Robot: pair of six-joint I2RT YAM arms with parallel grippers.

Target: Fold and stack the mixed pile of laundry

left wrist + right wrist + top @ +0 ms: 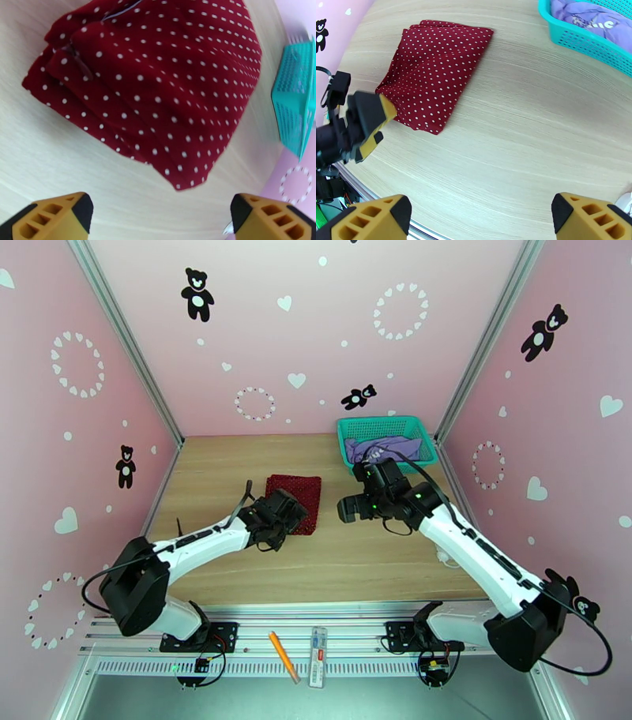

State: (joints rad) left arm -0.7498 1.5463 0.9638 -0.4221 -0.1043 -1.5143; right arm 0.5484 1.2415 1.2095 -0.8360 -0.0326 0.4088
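Note:
My left gripper is to grab the dotted cloth next by the layered edge nearest the gripper, which leaves the opposite edge for my right gripper to stack the cloth folded.
The dark red dotted cloth (297, 497) lies folded flat on the table left of centre; its near corner shows in the left wrist view (158, 83). My left gripper (289, 518) hovers open over that near edge, fingers spread wide (158, 215), holding nothing. The lavender T-shirt with a pale print (384, 449) sits inside the teal basket (345, 447). My right gripper (348, 508) hangs open over bare table between cloth and basket (480, 217). In the right wrist view I see the cloth (434, 75), the left gripper (371, 122) at its corner, and the T-shirt (592, 19).
The teal mesh basket (576, 39) stands at the table's back right, against the pink wall. A small white object (446, 558) lies near the right arm. An orange pen (282, 656) and a clear strip (317, 646) rest on the metal rail in front.

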